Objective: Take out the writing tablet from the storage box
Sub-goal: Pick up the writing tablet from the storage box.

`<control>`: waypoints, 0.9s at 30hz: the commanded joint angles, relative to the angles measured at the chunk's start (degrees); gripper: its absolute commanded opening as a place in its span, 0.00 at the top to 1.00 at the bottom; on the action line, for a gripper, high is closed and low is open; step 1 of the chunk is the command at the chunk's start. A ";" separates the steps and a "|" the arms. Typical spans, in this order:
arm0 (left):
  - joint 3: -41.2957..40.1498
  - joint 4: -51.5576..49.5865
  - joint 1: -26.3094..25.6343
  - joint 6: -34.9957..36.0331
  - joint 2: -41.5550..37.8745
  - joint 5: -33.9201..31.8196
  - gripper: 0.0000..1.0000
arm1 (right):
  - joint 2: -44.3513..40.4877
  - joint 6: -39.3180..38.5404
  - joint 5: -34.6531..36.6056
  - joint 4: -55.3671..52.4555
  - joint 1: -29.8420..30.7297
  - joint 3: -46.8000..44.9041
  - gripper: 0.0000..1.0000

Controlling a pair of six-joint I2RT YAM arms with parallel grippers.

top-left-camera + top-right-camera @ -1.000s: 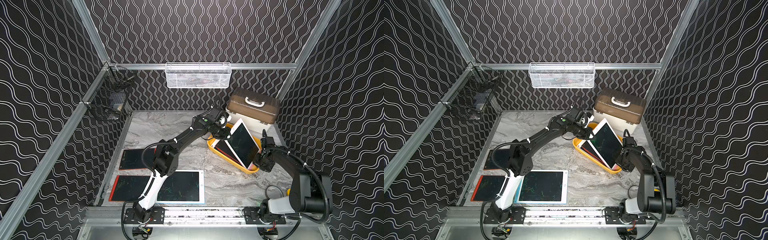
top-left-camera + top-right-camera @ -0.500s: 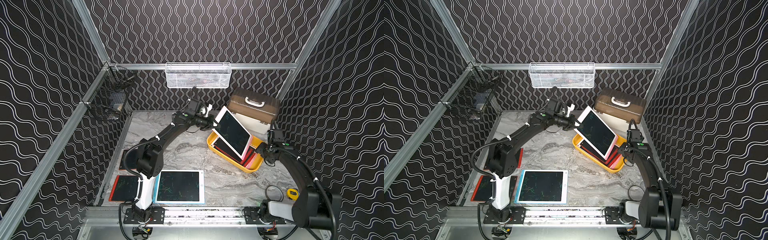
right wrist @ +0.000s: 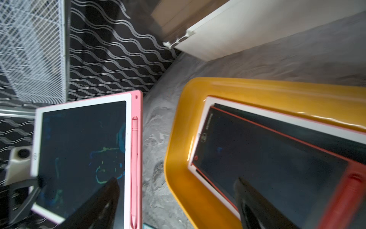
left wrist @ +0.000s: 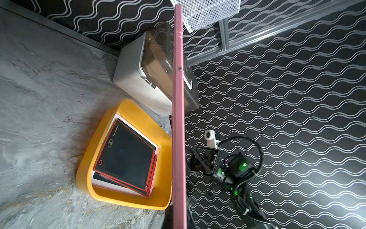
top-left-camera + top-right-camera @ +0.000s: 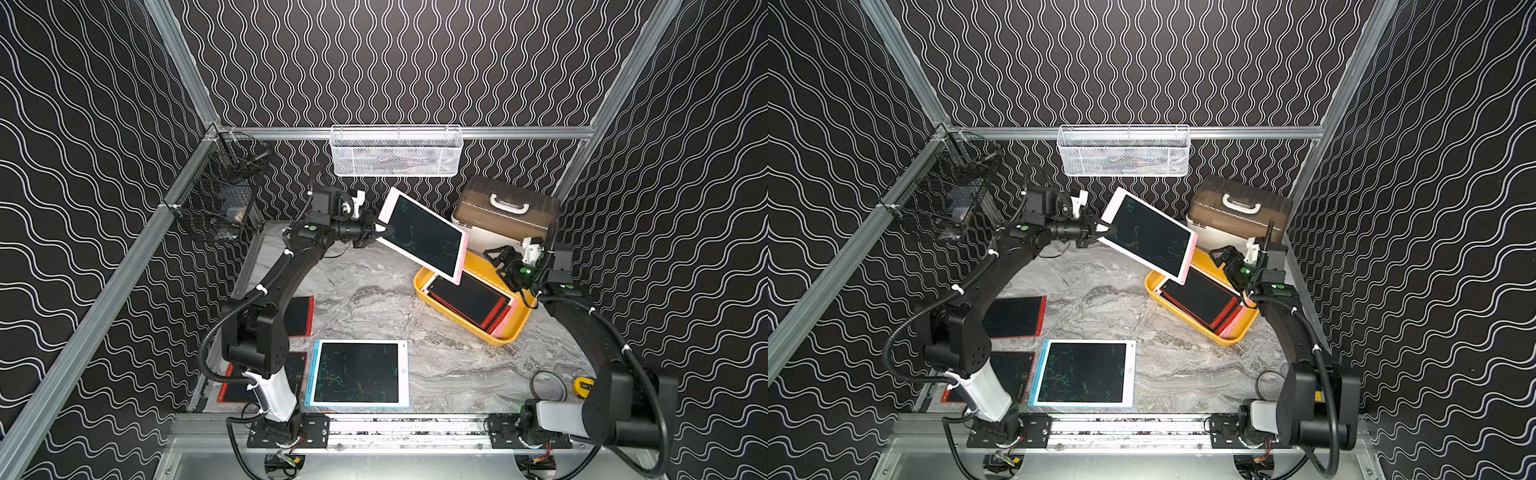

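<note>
The right gripper grabs the writing tablet's pink edge opposite my left gripper next, to take it over and lay it outside the storage box [image 5: 505, 338].
A pink-framed writing tablet [image 5: 424, 235] [image 5: 1148, 235] hangs tilted in the air, over the storage box's far left end. My left gripper [image 5: 380, 230] [image 5: 1102, 228] is shut on its left edge. In the left wrist view the tablet [image 4: 178, 119] shows edge-on between the jaws of that gripper [image 4: 178, 220]. The yellow storage box [image 5: 505, 338] [image 3: 178, 148] holds a stack of red-framed tablets [image 5: 469, 297] [image 3: 267, 148]. My right gripper [image 5: 496, 259] [image 3: 176, 182] stands open at the box's far right corner and holds nothing.
A cream case with a brown lid [image 5: 505, 208] stands behind the box. A white mesh basket [image 5: 395, 151] hangs on the back rail, a black wire basket [image 5: 224, 195] at the left. A blue-framed tablet [image 5: 357, 373] and red tablets [image 5: 301, 316] lie on the table.
The left gripper has lifted the pink tablet up and leftward, clear of the box. The right gripper has let go of its lower edge, opened and risen toward the far side of the table.
</note>
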 commanded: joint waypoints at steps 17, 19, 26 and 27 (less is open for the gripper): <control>-10.44 21.87 4.69 -14.70 -5.96 9.14 1.00 | 6.92 12.88 -19.29 29.28 7.95 1.24 0.37; -12.30 25.59 4.77 -17.12 -6.27 10.01 1.00 | 6.38 13.89 -19.47 30.85 7.90 0.99 0.44; -17.64 42.62 4.87 -29.36 -6.02 12.36 1.00 | 6.68 19.53 -21.41 38.70 7.81 0.09 0.58; -18.26 45.18 4.86 -31.19 -5.86 12.56 1.00 | 6.67 20.21 -21.59 39.44 7.86 -0.13 0.59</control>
